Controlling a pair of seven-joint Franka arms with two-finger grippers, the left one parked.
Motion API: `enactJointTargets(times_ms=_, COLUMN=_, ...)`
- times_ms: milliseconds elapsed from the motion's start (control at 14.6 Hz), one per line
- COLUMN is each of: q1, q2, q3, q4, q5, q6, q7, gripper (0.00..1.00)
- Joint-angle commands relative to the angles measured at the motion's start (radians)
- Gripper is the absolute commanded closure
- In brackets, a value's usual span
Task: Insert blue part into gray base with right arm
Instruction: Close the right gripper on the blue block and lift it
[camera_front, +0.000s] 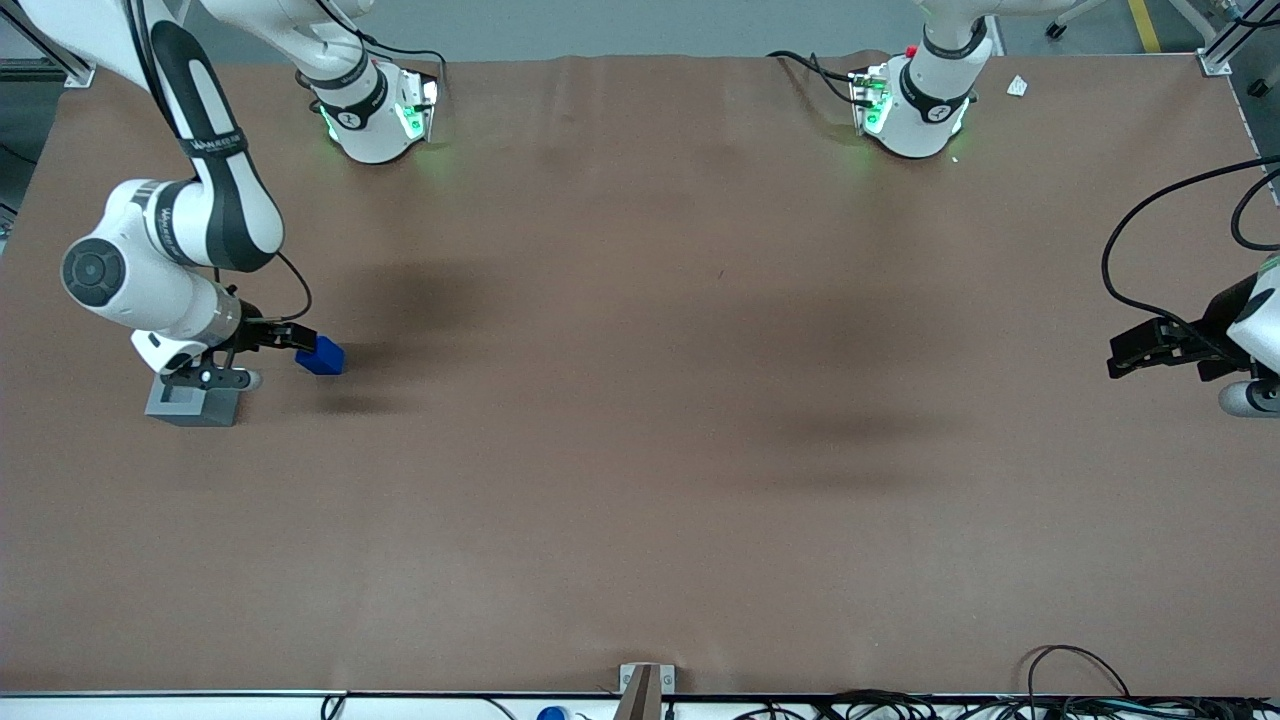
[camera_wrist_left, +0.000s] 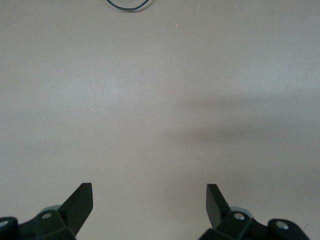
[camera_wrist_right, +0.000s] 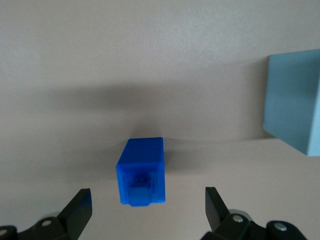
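The blue part has to go into the gray base with its plain end, so my gripper will next grab it by its stubbed end (camera_wrist_right: 140, 191) and leave the plain end free.
The blue part (camera_front: 322, 356) lies on the brown table toward the working arm's end. In the right wrist view the blue part (camera_wrist_right: 141, 170) shows its narrower stub facing the camera. My right gripper (camera_front: 270, 358) hangs over the table beside the part, open and empty. In the right wrist view the gripper (camera_wrist_right: 147, 195) has its fingers spread wide to either side of the part, not touching it. The gray base (camera_front: 195, 405) stands close by, a little nearer to the front camera, partly covered by the gripper. One side of the base (camera_wrist_right: 295, 110) shows in the right wrist view.
The right arm (camera_front: 200, 230) reaches down over this end of the table. Both arm bases (camera_front: 375, 110) stand along the edge farthest from the front camera. Cables (camera_front: 1080, 690) lie along the nearest edge. The left wrist view shows only bare table (camera_wrist_left: 160, 100) and a loop of dark cable.
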Motion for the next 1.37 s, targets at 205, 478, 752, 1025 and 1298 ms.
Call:
enactJointTargets(times_ms=205, q1=-0.002, q2=0.05, q3=0.011, q4=-0.028, q5=0.004, q6=0.051, q7=-0.012, gripper=0.06)
enactJointTargets(times_ms=478, q1=0.001, q2=0.062, q3=0.013, q4=-0.025, q5=0.004, q6=0.059, q7=-0.012, gripper=0.25)
enactJointTargets(times_ms=752, q1=0.001, q2=0.069, q3=0.013, q4=-0.024, q5=0.004, q6=0.066, q7=-0.01, gripper=0.42)
enactJointTargets(times_ms=1025, q1=-0.002, q2=0.07, q3=0.013, q4=-0.019, q5=0.007, q6=0.066, q7=-0.007, gripper=0.68)
enactJointTargets(times_ms=1298, q1=-0.008, q2=0.061, q3=0.011, q4=0.001, q5=0.007, q6=0.045, q7=0.001, gripper=0.85)
